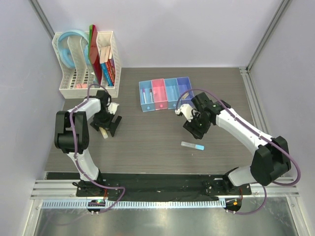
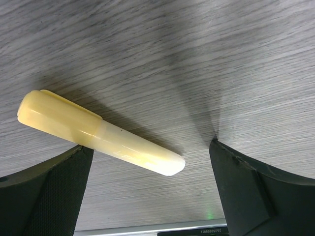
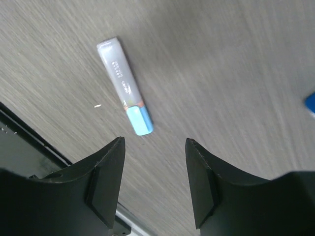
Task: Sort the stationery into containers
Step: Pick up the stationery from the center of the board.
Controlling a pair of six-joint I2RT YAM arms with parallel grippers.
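I should close my left gripper now on the marker at its rounded end (image 1: 105,134) (image 2: 149,155), because the fingers reach down to the wood.
A pale tan-yellow marker (image 2: 98,132) lies flat on the table, its rounded end between the spread fingers of my left gripper (image 2: 151,145), which is open and low over it. From above, this marker (image 1: 104,132) peeks out beside the left gripper (image 1: 109,127). A grey stick with a light-blue tip (image 3: 123,83) lies on the wood just beyond my right gripper (image 3: 155,140), open with nothing between its fingers. The top view shows the stick (image 1: 192,145) below and slightly left of the right gripper (image 1: 197,128). The four joined containers (image 1: 165,93) stand at the back centre; a thin pen shows in the leftmost one.
A white mesh rack (image 1: 88,69) with books and folders stands at the back left. Grey walls close in both sides. A black strip (image 1: 157,184) with the arm bases runs along the near edge. A blue scrap (image 3: 310,103) shows at the right wrist view's edge.
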